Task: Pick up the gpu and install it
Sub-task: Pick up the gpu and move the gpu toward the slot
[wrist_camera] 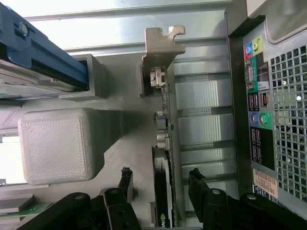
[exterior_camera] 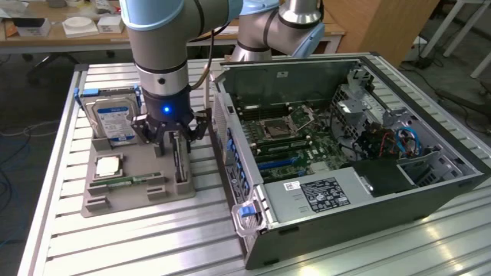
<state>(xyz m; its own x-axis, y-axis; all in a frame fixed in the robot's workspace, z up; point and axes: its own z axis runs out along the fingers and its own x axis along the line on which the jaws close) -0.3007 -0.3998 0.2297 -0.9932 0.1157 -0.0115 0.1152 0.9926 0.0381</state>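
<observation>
The gripper grabs the GPU by its upper edge [wrist_camera: 163,187] next, to install it in the computer case.
The gpu [wrist_camera: 163,143] stands on its edge in a slot of the grey holder tray [exterior_camera: 130,198], its silver bracket [wrist_camera: 162,45] at one end. In the exterior view the gpu [exterior_camera: 181,167] is a thin dark card just below the arm's wrist. My gripper [wrist_camera: 160,184] is open and straddles the card, one finger [wrist_camera: 125,182] on each side with a gap to the board. In the exterior view the gripper [exterior_camera: 175,146] hangs low over the tray, beside the case's rear panel.
The open computer case [exterior_camera: 429,190] lies to the exterior view's right, its motherboard [exterior_camera: 288,141] exposed. In the tray stand a hard drive [exterior_camera: 114,121], a processor [exterior_camera: 109,166] and a memory stick [exterior_camera: 123,180]. The case's rear ports [wrist_camera: 256,100] are close by the card.
</observation>
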